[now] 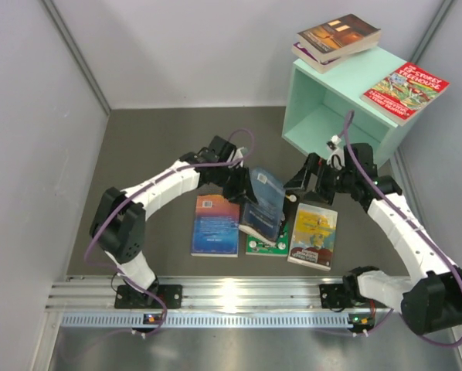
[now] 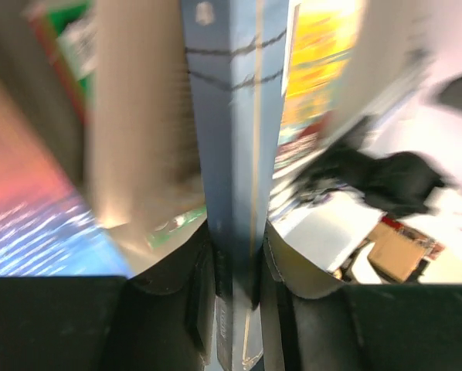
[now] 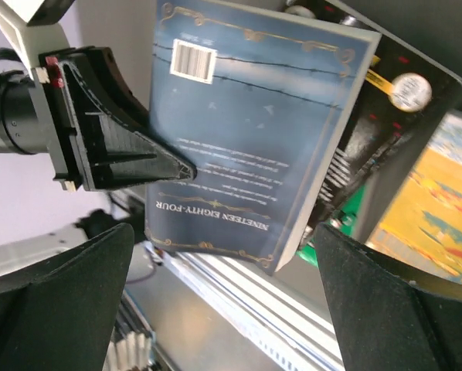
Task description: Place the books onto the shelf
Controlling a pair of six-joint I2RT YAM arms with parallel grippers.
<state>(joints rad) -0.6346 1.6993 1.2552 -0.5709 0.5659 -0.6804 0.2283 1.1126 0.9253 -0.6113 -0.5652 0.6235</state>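
I will grab the dark blue book by its page edge (image 1: 282,217) with my right gripper. That leaves the book's spine side free to go first onto the shelf (image 1: 308,97).
My left gripper (image 1: 249,192) (image 2: 237,259) is shut on a dark blue book (image 1: 266,202) (image 2: 232,139) and holds it tilted up off the table by one edge. My right gripper (image 1: 302,184) (image 3: 225,305) stands open just right of that blue book (image 3: 250,139), its fingers wide on either side and not touching it. On the table lie a blue-orange book (image 1: 215,225), a green book (image 1: 260,246) partly under the held one, and a yellow book (image 1: 314,235). The mint-green shelf (image 1: 308,97) stands at the back right, its open face toward the arms.
On the shelf's top lie a brown book (image 1: 341,34) stacked on a purple one (image 1: 314,57), and a red cartoon book (image 1: 405,91). Grey walls close in the left, back and right. A metal rail (image 1: 231,295) runs along the near edge.
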